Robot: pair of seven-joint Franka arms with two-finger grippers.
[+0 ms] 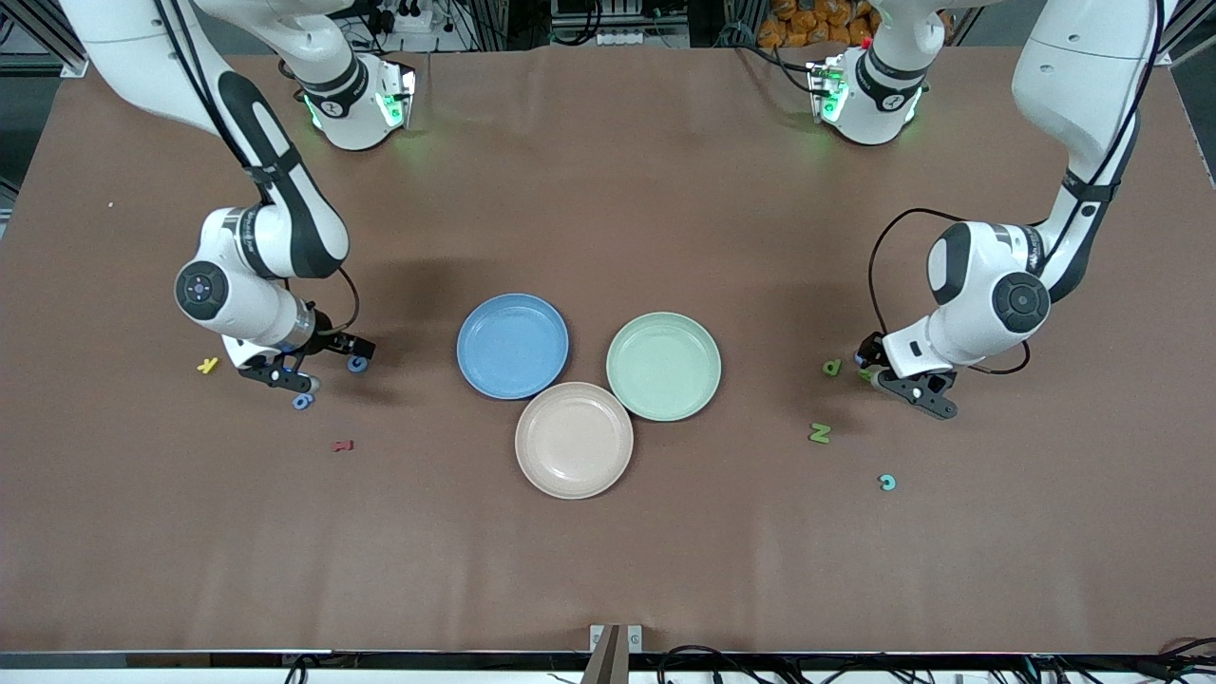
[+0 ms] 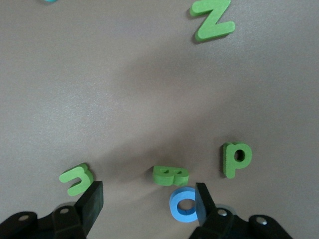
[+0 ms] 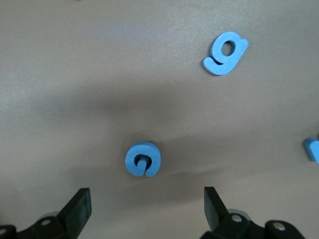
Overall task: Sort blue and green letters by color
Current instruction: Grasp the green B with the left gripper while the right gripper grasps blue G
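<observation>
My right gripper should lower about 3 cm toward the blue round letter [image 3: 143,149] next, ahead of its fingers in the right wrist view, since closing now would miss.
My left gripper [image 2: 148,201] is open, low over a cluster of letters at the left arm's end of the table. A blue ring-shaped letter [image 2: 185,204] lies against the inside of one finger [image 2: 204,201], with a green B [image 2: 170,175] beside it. A green P [image 2: 236,159], a green N [image 2: 212,20] and another green letter [image 2: 77,178] lie around them. My right gripper [image 3: 145,204] is open, low over the table just short of a blue round letter [image 3: 143,159]. A blue g [image 3: 225,53] lies past it. A further blue piece [image 3: 312,149] shows at the frame edge.
A blue plate [image 1: 513,345], a green plate [image 1: 663,366] and a beige plate [image 1: 574,440] sit together mid-table. A yellow letter [image 1: 207,365] and a dark red letter [image 1: 343,445] lie near the right gripper [image 1: 318,366]. A teal C [image 1: 887,482] lies nearer the camera than the green N [image 1: 820,433].
</observation>
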